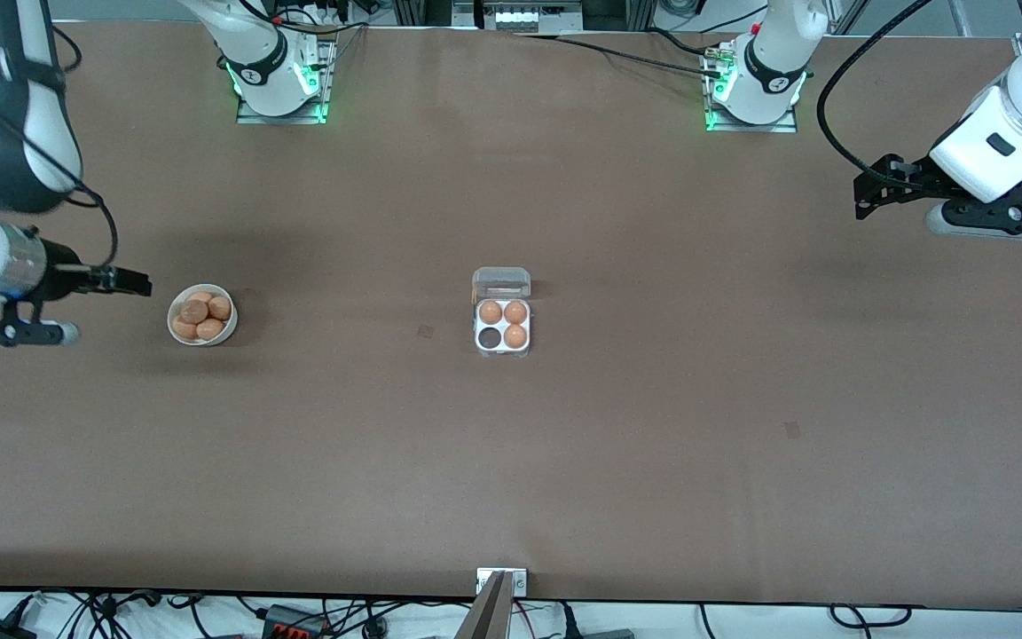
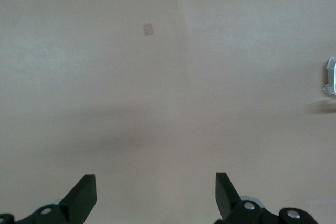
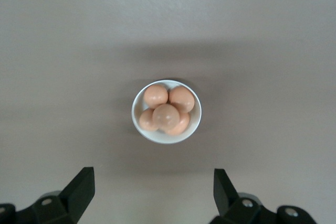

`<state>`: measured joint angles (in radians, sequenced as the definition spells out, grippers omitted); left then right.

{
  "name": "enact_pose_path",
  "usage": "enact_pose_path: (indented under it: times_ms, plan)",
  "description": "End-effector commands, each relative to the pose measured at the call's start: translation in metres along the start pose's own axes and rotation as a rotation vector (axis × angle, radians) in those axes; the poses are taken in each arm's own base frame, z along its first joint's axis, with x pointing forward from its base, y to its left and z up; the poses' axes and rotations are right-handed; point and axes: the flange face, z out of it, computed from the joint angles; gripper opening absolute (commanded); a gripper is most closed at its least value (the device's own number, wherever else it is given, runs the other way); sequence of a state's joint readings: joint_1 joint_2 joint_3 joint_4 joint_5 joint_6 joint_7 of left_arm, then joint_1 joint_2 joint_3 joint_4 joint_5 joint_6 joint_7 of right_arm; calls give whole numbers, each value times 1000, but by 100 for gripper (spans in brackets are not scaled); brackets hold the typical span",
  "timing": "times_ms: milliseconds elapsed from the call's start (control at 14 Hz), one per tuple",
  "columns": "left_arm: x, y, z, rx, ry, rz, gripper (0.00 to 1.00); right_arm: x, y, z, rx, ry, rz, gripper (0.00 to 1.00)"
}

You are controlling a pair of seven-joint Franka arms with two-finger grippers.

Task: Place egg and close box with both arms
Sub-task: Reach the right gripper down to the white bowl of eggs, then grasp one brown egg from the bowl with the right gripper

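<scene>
The top egg in the white bowl should fill the empty cell of the egg box (image 1: pixel 489 337). My right gripper will grab that egg next by its rounded sides.
The box (image 1: pixel 503 325) sits at the table's middle with its clear lid (image 1: pixel 501 282) open. It holds three eggs (image 1: pixel 515 311); the cell (image 1: pixel 488 338) nearest the front camera on the right arm's side is empty. A white bowl (image 1: pixel 231 331) toward the right arm's end holds several eggs (image 1: pixel 194 311). My right gripper (image 1: pixel 140 285) hangs open and empty beside the bowl. The right wrist view shows the bowl (image 3: pixel 168 138) and its eggs (image 3: pixel 166 115) ahead of the open right gripper (image 3: pixel 153 188). My left gripper (image 1: pixel 860 197) is open and empty near the left arm's end. It shows open over bare table in the left wrist view (image 2: pixel 156 190).
The box's edge (image 2: pixel 331 77) shows at the border of the left wrist view. Small dark marks (image 1: pixel 425 331) (image 1: pixel 792 430) lie on the brown tabletop. Cables and a metal bracket (image 1: pixel 501 581) run along the table edge nearest the front camera.
</scene>
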<state>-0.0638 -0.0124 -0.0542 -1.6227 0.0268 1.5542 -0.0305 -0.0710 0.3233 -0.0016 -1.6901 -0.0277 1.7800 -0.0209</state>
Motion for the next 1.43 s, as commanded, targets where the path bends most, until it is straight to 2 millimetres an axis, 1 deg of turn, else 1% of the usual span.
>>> enact_pose_path:
  times_ms: [0,286,357,714,786,1000,1071,1143,1286,1357]
  plan:
    - [3,1,-7,-6,5,12,100,21,5,47,-1,-47,7,100]
    - [3,0,-6,-6,4,10,100,31,6,109,12,-154,13,100]
    - [3,0,-7,-6,5,10,100,33,12,124,19,-173,24,100]
    - [3,1,-6,-6,2,12,100,40,14,155,50,-200,40,100]
    - [3,1,-6,-6,2,12,100,40,14,158,52,-206,40,97]
    - [3,1,-6,-6,4,12,100,39,13,159,50,-217,37,64]
    - [2,3,-7,-6,4,15,100,39,13,162,51,-221,37,56]
    - [2,5,-7,-6,4,18,100,38,13,162,51,-223,37,46]
    - [2,5,-7,-6,5,18,100,38,12,160,49,-221,33,29]
    - [2,5,-7,-6,5,18,100,40,12,156,49,-217,32,26]
